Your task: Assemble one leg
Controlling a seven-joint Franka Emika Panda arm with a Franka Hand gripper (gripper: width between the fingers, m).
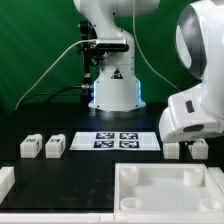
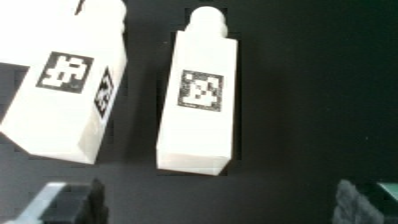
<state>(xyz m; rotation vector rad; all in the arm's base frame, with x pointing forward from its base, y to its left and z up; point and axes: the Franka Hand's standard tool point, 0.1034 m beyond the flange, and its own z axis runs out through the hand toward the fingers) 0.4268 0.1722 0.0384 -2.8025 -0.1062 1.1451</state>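
Next, my gripper grabs the leg by its wide end (image 2: 194,150), which leaves the leg's narrow tip free to enter the panel.
Two white legs with black-and-white tags lie side by side on the black table in the wrist view. One leg (image 2: 199,100) lies in line with the gap between my fingers, and the other (image 2: 68,85) lies beside it. My gripper (image 2: 222,205) is open and empty above them, and its dark fingertips (image 2: 68,202) touch neither leg. In the exterior view these two legs (image 1: 172,149) (image 1: 198,149) sit at the right, under the arm's white wrist, which hides most of the gripper (image 1: 186,143). Two more legs (image 1: 31,146) (image 1: 54,145) lie at the left.
The marker board (image 1: 120,140) lies in the middle of the table before the robot base (image 1: 112,85). The large flat white panel with raised rim (image 1: 165,185) sits at the front right. Another white part (image 1: 5,181) shows at the front left edge.
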